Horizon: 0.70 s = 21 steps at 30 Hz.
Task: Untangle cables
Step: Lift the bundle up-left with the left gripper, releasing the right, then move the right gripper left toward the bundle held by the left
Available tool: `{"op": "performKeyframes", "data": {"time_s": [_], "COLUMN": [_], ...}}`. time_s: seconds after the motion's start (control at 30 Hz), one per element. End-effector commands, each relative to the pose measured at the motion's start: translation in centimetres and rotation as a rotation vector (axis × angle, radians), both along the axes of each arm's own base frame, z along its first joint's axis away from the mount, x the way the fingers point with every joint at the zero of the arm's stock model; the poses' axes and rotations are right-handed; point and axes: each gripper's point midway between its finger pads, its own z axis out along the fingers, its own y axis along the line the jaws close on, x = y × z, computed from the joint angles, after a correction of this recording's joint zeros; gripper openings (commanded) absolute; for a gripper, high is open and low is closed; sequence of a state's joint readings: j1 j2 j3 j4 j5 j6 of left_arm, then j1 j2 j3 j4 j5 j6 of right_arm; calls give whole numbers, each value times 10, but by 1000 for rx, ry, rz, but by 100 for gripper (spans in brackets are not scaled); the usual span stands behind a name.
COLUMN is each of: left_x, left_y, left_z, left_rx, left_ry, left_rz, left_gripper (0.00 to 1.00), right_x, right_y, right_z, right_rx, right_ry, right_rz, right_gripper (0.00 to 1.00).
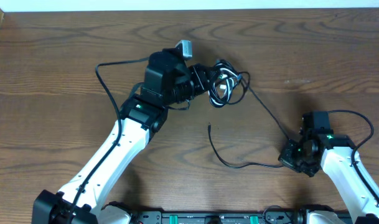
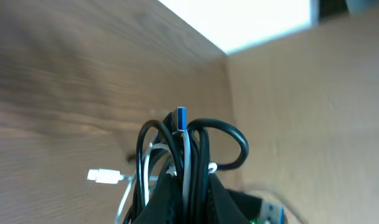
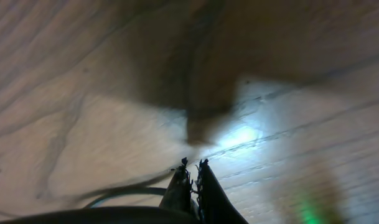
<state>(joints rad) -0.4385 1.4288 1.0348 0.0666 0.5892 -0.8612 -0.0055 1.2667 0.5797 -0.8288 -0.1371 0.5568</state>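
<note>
My left gripper's fingers hold the tangled bundle's loops well above the wood, and it's too early to let go. It should first move the bundle about 7 cm back toward my base and lower it about 1 cm.
A tangled bundle of thin black cables and one white cable [image 1: 226,86] hangs in the air over the table's back middle. My left gripper [image 1: 206,81] is shut on this bundle. In the left wrist view the cables [image 2: 188,146] run up between the jaws [image 2: 190,186], with a blue plug [image 2: 181,118] on top and a white plug [image 2: 102,176] to the left. One black cable [image 1: 267,111] stretches from the bundle to my right gripper [image 1: 289,155], which is shut on it. Its loose tail [image 1: 229,163] curves left to a plug end [image 1: 211,128]. In the right wrist view the fingers [image 3: 193,167] are pressed together with the black cable [image 3: 127,191] running left.
A cardboard wall [image 2: 313,99] stands along the table's right side in the left wrist view. The left arm's own thicker black wire [image 1: 108,81] loops over the table at the back left. The right arm's wire [image 1: 363,127] loops near the right edge.
</note>
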Motion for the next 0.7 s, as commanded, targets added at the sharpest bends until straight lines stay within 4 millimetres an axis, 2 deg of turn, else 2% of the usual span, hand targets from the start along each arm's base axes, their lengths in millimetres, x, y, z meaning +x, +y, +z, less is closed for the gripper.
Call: {"op": "performKeyframes", "data": {"time_s": [0.0,0.1,0.13,0.2,0.27,0.3,0.37,0.47,0.67], "left_x": [-27,-35,-37,-39,-43,-44,-45,-45,-45], "left_y": [-13,-12,-11,-8,-7,-6,-6,-6,-6], "left_z": [18,6,1,-9,-15,-16,-17,-17,-17], "left_rx": [22,77,97,136,162,171,185,201,213], "left_ry": [-187,-213,-212,-203,-203,-207,-228,-262,-291], "left_rz": [-247,-302,-311,-322,-341,-348,-361,-375,-389], "left_gripper": [8,8,8,8,8,8,8,8,8], "right_x": [-4,-1,0,0,4,8,16,27,44], "right_y": [-13,-13,-13,-7,-1,1,6,17,52], "right_z": [-3,-3,-3,1,7,11,25,51,101], "right_rx": [-66,-66,-64,-30,-2,6,30,80,249], "right_ry": [13,2,1,0,-23,-39,-84,-174,-401], "right_rz": [-38,-38,-38,-4,66,97,172,282,401], "right_gripper": [1,4,7,20,40,44,54,75,85]}}
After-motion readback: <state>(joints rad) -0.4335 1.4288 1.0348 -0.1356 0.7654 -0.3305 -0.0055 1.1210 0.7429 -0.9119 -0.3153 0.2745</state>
